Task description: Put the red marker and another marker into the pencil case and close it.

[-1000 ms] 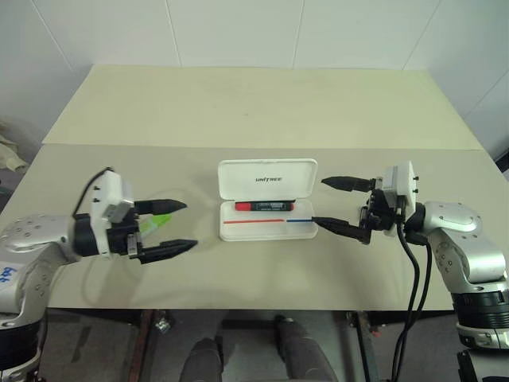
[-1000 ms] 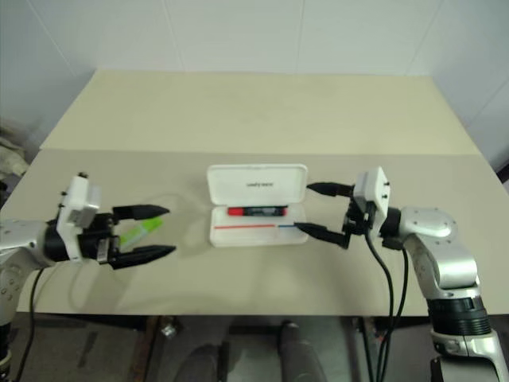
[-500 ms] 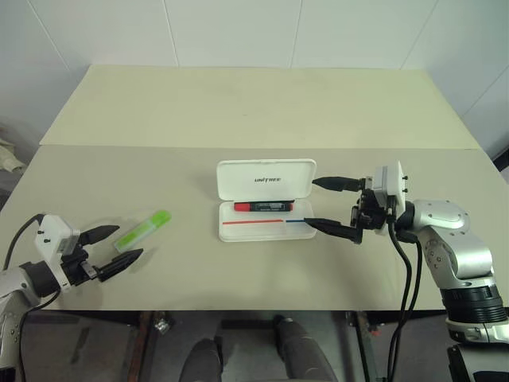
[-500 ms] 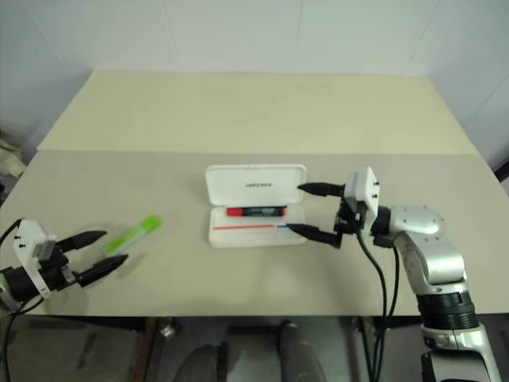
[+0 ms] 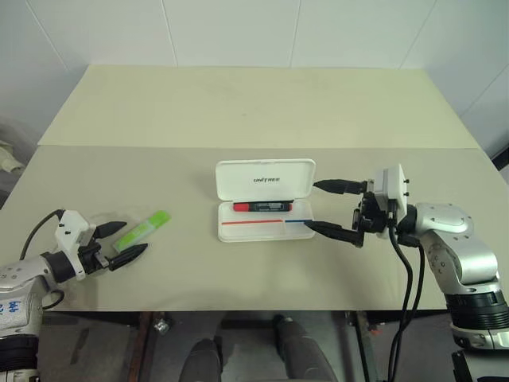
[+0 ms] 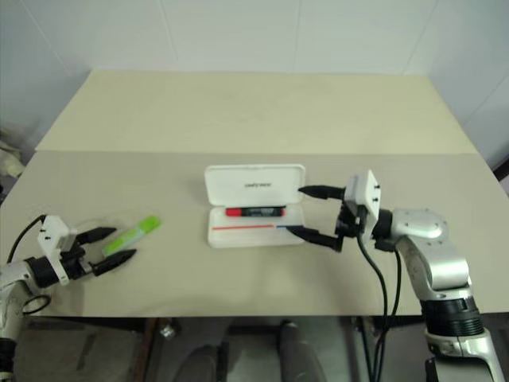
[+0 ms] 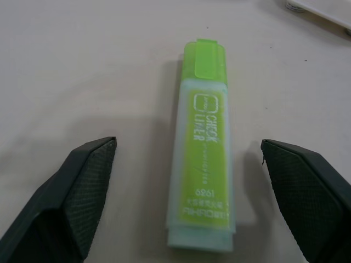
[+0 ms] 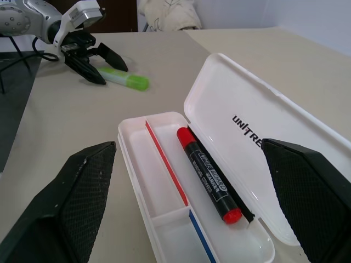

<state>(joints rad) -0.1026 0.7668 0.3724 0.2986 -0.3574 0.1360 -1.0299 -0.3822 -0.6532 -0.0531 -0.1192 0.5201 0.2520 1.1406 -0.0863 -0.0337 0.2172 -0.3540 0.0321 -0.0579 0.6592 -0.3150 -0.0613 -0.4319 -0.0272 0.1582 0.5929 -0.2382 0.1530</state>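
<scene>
My left fingers are low over the table beside the pale lower body of the highlighter, so my left gripper needs to close on the highlighter now.
The pencil case (image 5: pixel 266 180) lies open in the middle of the table, its white lid tilted back. The red marker (image 5: pixel 261 207) rests in the tray's far compartment, also seen in the right wrist view as the red marker (image 8: pixel 209 176). The light green highlighter (image 5: pixel 144 230) lies flat on the table to the left. My left gripper (image 5: pixel 136 237) is open and low, its fingers either side of the highlighter (image 7: pixel 202 159) at its near end, not touching it. My right gripper (image 5: pixel 311 205) stands open at the case's right end, holding nothing.
The table is made of two cream panels with a seam (image 5: pixel 238 146) running across behind the case. The front edge (image 5: pixel 254 309) is close below both arms. Black cables (image 5: pixel 407 270) hang from the right arm. A white wall stands behind the table.
My left gripper has dropped from above the highlighter to table height at the left, then edged in until its fingers flank the highlighter's near end. The right gripper and the case have stayed put.
</scene>
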